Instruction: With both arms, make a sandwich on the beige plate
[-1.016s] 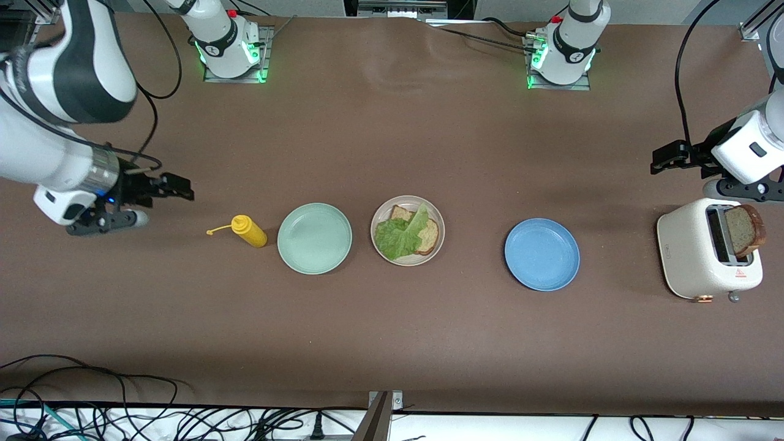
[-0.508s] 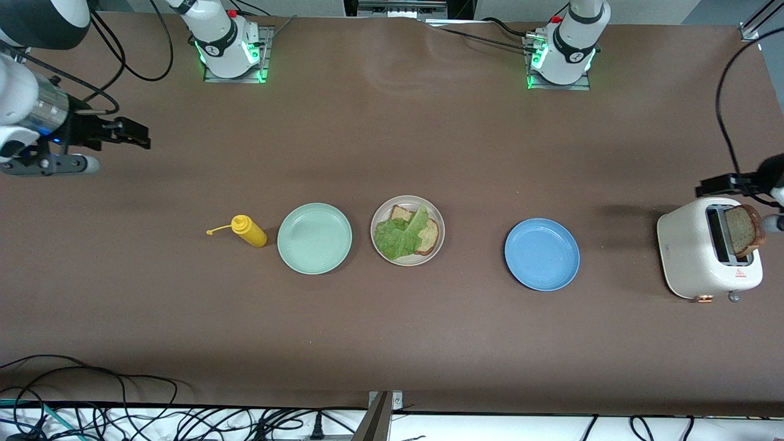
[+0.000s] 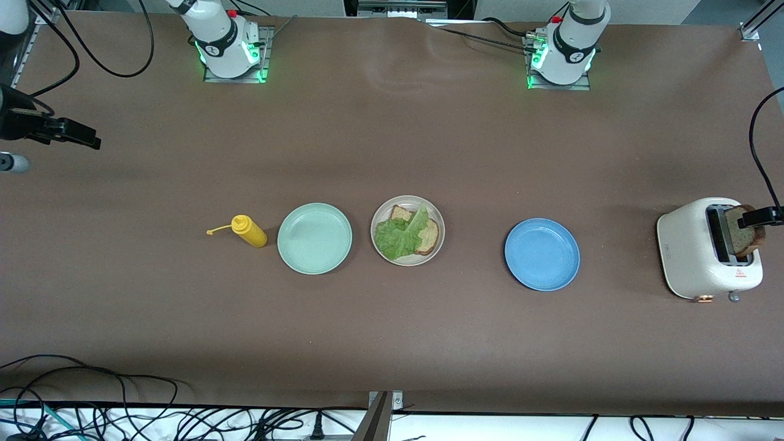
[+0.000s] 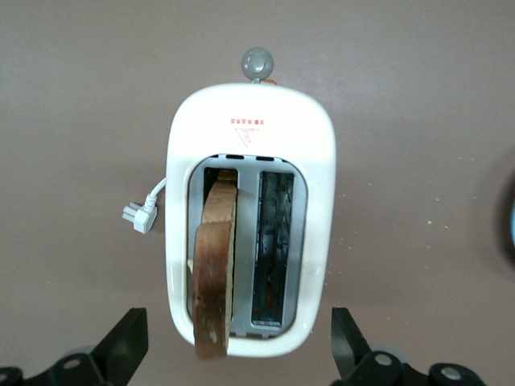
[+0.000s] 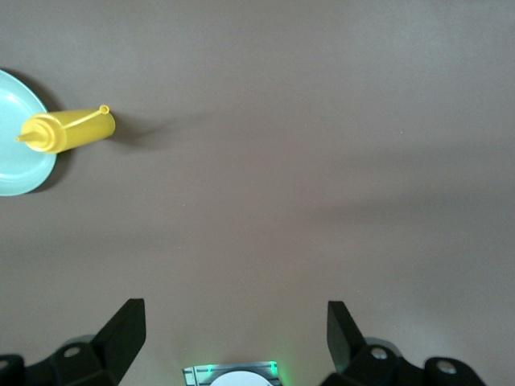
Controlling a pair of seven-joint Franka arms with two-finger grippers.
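Observation:
The fingers of my left gripper are still a little too high for the crust. They aren't ready to close on the bread slice's top crust [image 3: 757, 236] yet, so my left gripper needs to first move about 2 cm lower to it.
The beige plate [image 3: 407, 262] lies mid-table, carrying one brown bread slice [image 3: 430, 236] with a green lettuce leaf [image 3: 397, 237] lying on it. A second bread slice [image 3: 744, 230] [image 4: 212, 299] stands upright in one slot of the white toaster [image 3: 695, 257] [image 4: 249, 137] at the left arm's end. My left gripper [image 3: 770, 214] [image 4: 237, 320] hangs open over the toaster, its fingers apart and a little too high to grip the upright bread slice. Above bare table at the right arm's end, my right gripper [image 3: 82, 136] [image 5: 235, 312] is open and holds nothing.
A yellow squeeze bottle [image 3: 249, 231] [image 5: 68, 131] lies beside a mint-green plate [image 3: 314, 238] [image 5: 16, 137]. A blue plate [image 3: 542, 254] sits between the beige plate and the toaster. The toaster's second slot is empty. Cables run along the table's front edge.
Both grippers have swung outward. The right one left the bottle's area for the table's end. The left one came over the toaster and its bread slice. Nothing on the table moved.

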